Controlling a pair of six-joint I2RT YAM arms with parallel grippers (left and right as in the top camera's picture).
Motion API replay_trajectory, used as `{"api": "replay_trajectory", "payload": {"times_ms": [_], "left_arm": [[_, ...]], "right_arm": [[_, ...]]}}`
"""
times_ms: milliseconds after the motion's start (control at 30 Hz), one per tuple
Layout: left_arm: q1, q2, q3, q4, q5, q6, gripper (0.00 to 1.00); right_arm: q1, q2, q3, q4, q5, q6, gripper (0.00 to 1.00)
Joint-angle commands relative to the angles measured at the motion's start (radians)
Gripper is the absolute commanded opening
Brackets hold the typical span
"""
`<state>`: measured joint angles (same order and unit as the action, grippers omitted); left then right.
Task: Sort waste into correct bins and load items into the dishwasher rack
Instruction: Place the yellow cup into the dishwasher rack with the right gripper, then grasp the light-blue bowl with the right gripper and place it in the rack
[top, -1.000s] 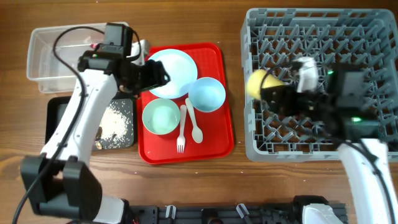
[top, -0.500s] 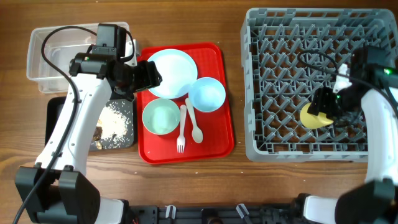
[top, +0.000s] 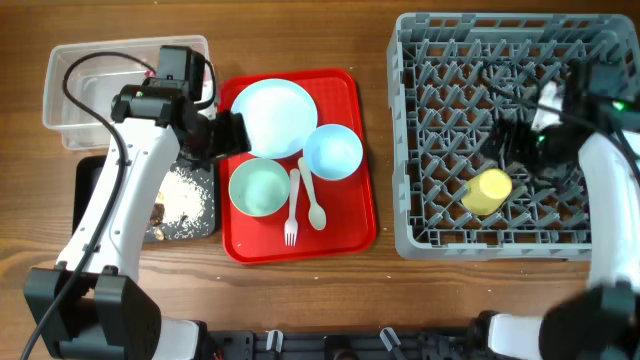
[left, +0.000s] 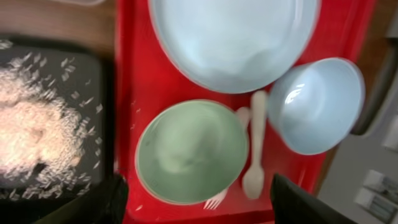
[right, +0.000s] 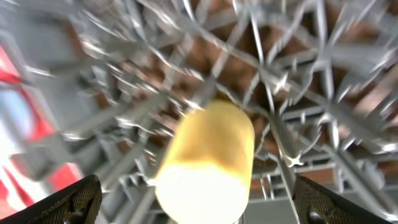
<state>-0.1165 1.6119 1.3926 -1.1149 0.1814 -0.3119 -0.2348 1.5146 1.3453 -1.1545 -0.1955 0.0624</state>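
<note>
Next, my right gripper grabs one edge of the rim of the blue bowl (top: 332, 150), to load the bowl tilted into the dishwasher rack.
The yellow cup (top: 487, 190) lies on its side among the pegs of the grey dishwasher rack (top: 420, 235), near its front. My right gripper (top: 515, 142) is open just behind it; in the right wrist view the cup (right: 208, 158) sits between the spread fingers (right: 202, 210), untouched. My left gripper (top: 225, 135) is open over the red tray, above the pale green bowl (left: 189, 149). The blue plate (top: 275, 115), blue bowl (top: 332, 150), spoon (top: 313, 200) and fork (top: 292, 215) lie on the tray. Crumbly scraps (top: 185, 195) lie in the black tray (top: 92, 185). Wrapper and napkin are hidden.
The clear tub (top: 95, 95) stands at the back left, behind the black tray. The flat red serving tray (top: 350, 235) sits between the bins and the rack. The left arm crosses over the tub's right end.
My right gripper let go of the yellow cup, which now lies in the rack's front part, and drew back. My left gripper shifted slightly toward the green bowl.
</note>
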Motion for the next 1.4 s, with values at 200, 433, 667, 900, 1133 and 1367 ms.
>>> {"api": "replay_trajectory", "payload": {"times_ms": [200, 433, 667, 900, 1133, 1367], "left_arm": [[0.058, -0.048, 0.003, -0.079, -0.235, -0.232, 0.77], [0.063, -0.053, 0.003, -0.079, -0.235, -0.227, 0.78], [0.063, -0.053, 0.003, -0.079, -0.235, -0.227, 0.78], [0.063, -0.053, 0.003, -0.079, -0.235, -0.227, 0.78], [0.063, -0.053, 0.003, -0.071, -0.235, -0.227, 0.78], [0.063, -0.053, 0.003, -0.068, -0.235, -0.227, 0.78]], "right_arm": [[0.537, -0.040, 0.041, 0.302, -0.060, 0.028, 0.89], [0.684, 0.347, 0.041, 0.404, 0.057, 0.207, 0.69], [0.683, 0.504, 0.041, 0.432, 0.091, 0.285, 0.16], [0.678, 0.273, 0.080, 0.441, 0.362, 0.278, 0.04], [0.644, 0.098, 0.082, 0.776, 0.980, -0.199, 0.04], [0.528, 0.219, 0.081, 1.259, 1.271, -0.643, 0.04]]}}
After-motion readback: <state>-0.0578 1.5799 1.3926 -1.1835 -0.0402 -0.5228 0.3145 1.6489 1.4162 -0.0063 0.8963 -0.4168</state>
